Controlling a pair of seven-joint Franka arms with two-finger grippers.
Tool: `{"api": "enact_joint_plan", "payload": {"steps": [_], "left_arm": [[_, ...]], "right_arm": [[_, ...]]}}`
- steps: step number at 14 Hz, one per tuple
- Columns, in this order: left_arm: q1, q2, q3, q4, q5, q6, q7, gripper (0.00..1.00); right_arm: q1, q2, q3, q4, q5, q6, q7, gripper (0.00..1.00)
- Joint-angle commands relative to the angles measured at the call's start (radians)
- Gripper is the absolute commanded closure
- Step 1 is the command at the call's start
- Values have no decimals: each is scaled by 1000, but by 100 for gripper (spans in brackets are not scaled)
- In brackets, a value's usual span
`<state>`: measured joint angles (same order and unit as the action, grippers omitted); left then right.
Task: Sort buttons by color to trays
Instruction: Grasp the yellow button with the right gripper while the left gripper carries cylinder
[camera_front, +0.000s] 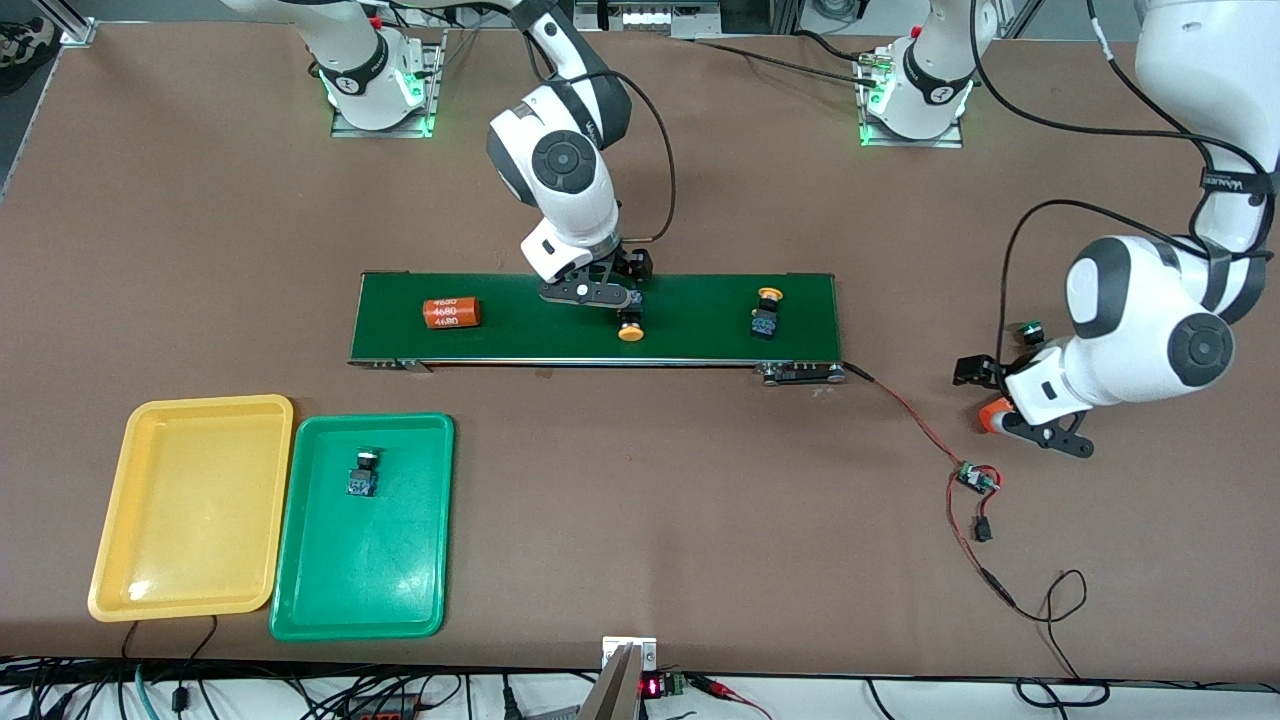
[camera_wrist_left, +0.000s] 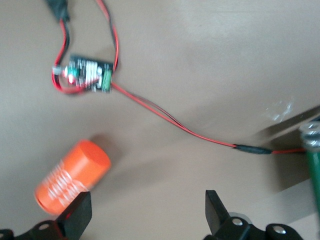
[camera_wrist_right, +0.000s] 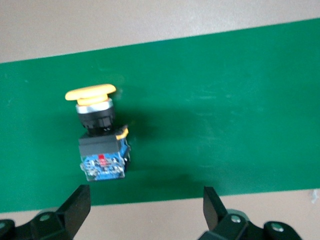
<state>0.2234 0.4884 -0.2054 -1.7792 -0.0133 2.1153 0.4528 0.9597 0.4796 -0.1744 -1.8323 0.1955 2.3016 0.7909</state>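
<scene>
My right gripper grabs the yellow-capped button by its blue block body (camera_front: 632, 306) next. Then it sorts the button into the yellow tray (camera_front: 190, 520).
A yellow-capped button (camera_front: 630, 325) lies on the dark green belt (camera_front: 700, 330), and it shows in the right wrist view (camera_wrist_right: 100, 135). My right gripper (camera_front: 600, 300) (camera_wrist_right: 144, 207) hangs open and empty over the belt's edge beside it. A second yellow-capped button (camera_front: 767, 310) lies on the belt toward the left arm's end. One green-capped button (camera_front: 362, 472) lies in the green tray (camera_front: 380, 570). Another green-capped button (camera_front: 1028, 332) sits on the table by my left arm. The yellow tray (camera_front: 190, 520) holds nothing. My left gripper (camera_front: 1015, 405) (camera_wrist_left: 145, 215) is open and empty over the table.
An orange cylinder (camera_front: 452, 313) lies on the belt toward the right arm's end. Another orange cylinder (camera_front: 993, 413) (camera_wrist_left: 72, 177) lies beside one left finger. A small circuit board (camera_front: 975, 478) (camera_wrist_left: 90, 75) on red-black wires lies nearer the front camera.
</scene>
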Motion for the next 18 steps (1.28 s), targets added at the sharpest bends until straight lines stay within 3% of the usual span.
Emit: {"api": "enact_joint_plan", "payload": {"steps": [1,3,9,10,16,18], "left_arm": [[22,85,-11,84,45,79,267,0],[39,108,-11,84,97,152,367,0],[89,163,-11,83,113,157,480,0],[93,170,-11,77,113,157,481,0],[120,197,-11,57,115,152,506,0],[134,197,-11,40,113,149,506,0]], "right_arm": [[-12,40,-7,68,-28,2,27,0],[-30,50,-10,93,-27,2,25,0],[-35,135,-8,114,-30,35,16,4],[-33,143,-8,113,-33,33,16,9],[-50,120,-10,114,-33,-8,-32,68],[-81,90,-10,122,-33,-43,-56,71]]}}
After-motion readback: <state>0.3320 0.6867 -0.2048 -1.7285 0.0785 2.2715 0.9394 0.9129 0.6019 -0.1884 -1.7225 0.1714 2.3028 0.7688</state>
